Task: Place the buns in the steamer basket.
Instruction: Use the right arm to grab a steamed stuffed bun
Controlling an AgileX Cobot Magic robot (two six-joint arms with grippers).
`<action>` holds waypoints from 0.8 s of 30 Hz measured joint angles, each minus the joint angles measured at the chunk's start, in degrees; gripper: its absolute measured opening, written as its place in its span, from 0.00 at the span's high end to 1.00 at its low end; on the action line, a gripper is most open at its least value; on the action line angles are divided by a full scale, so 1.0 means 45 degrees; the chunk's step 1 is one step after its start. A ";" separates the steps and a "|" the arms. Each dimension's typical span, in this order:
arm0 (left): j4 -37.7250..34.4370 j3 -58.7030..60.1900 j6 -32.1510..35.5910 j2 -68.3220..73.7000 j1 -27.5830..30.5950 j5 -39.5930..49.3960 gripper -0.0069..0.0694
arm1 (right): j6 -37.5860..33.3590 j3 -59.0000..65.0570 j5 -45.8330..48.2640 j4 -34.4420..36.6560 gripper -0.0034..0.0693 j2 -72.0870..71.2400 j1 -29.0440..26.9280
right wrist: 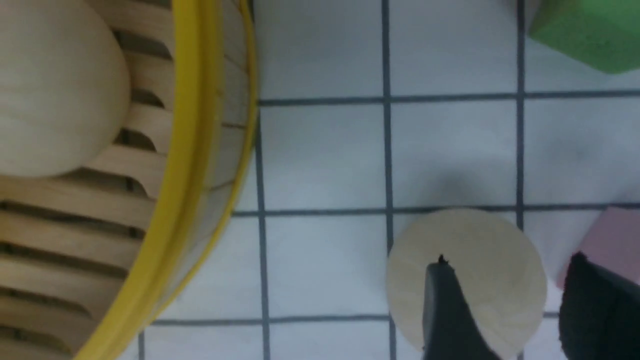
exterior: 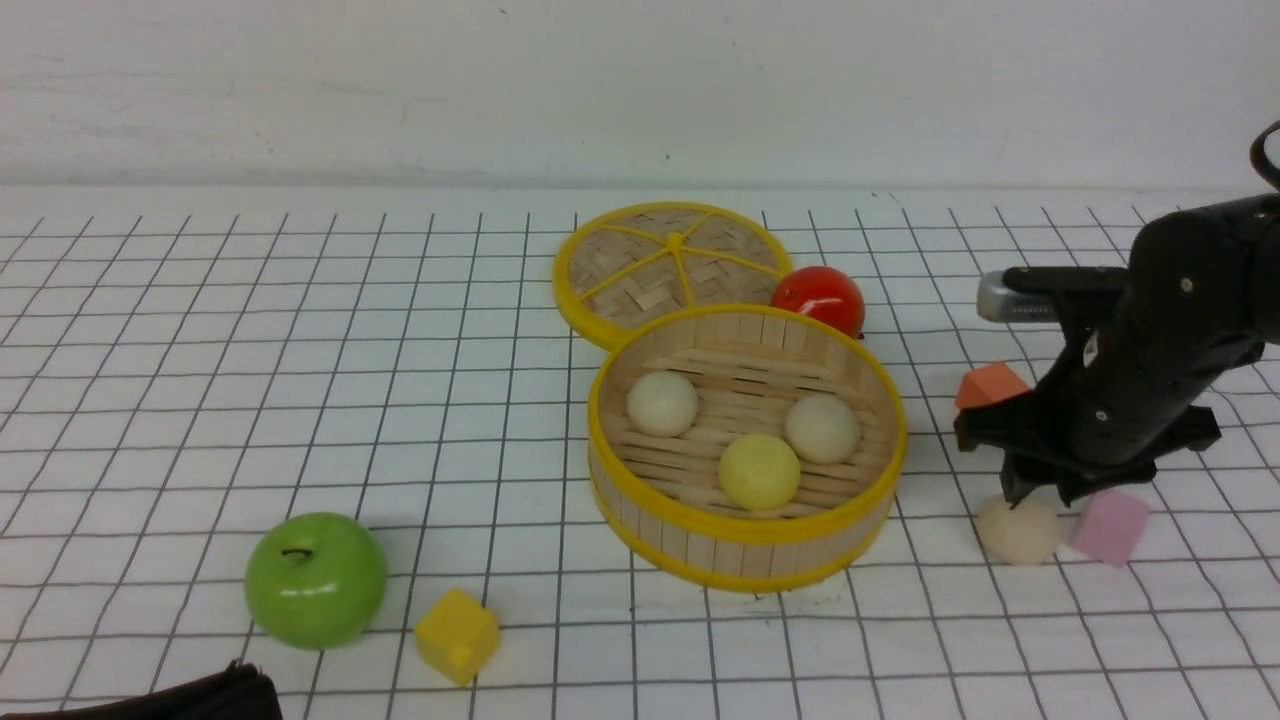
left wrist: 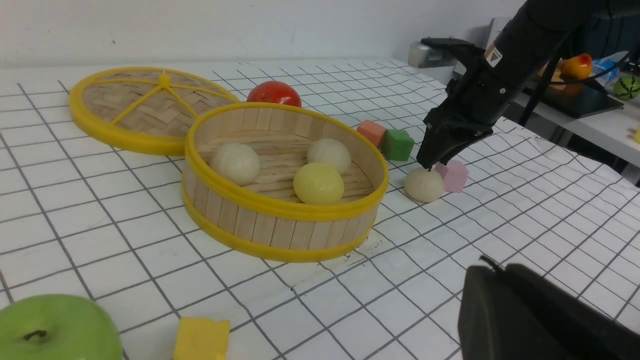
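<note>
Next, my right gripper grabs the cream bun by its rounded top (exterior: 1017,528), to put the last bun into the steamer basket.
The steamer basket (exterior: 750,525) (left wrist: 285,210) (right wrist: 195,150) stands mid-table with three buns inside: two cream ones (exterior: 662,403) (exterior: 822,427) and a pale yellow one (exterior: 759,471). A fourth cream bun (exterior: 1017,532) (left wrist: 424,184) (right wrist: 480,240) lies on the table to the basket's right. My right gripper (exterior: 1040,497) (right wrist: 510,262) hangs open just over it, one fingertip above the bun's top, the other beside the pink cube. My left gripper (left wrist: 492,265) (exterior: 230,690) is shut and empty, high at the near left edge.
Behind the basket lie the flat woven lid (exterior: 670,265) and a red fruit (exterior: 820,297). A green apple (exterior: 315,578) and yellow cube (exterior: 457,635) sit front left. An orange cube (exterior: 990,385), a green cube (left wrist: 398,144) and a pink cube (exterior: 1110,525) crowd the fourth bun.
</note>
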 joint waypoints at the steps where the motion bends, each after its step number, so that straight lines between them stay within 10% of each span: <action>1: 0.0000 0.0000 0.0000 0.0000 0.0000 0.0000 0.89 | 0.0000 0.0000 -0.0164 0.0004 0.52 0.0068 0.0000; 9: 0.0000 0.0000 0.0000 0.0000 0.0000 0.0000 0.89 | 0.0000 0.0000 -0.0777 -0.0009 0.53 0.0871 -0.0009; 24: 0.0000 0.0000 0.0000 0.0000 0.0000 0.0000 0.87 | -0.0295 0.0022 -0.0294 -0.0126 0.94 -0.0166 0.0015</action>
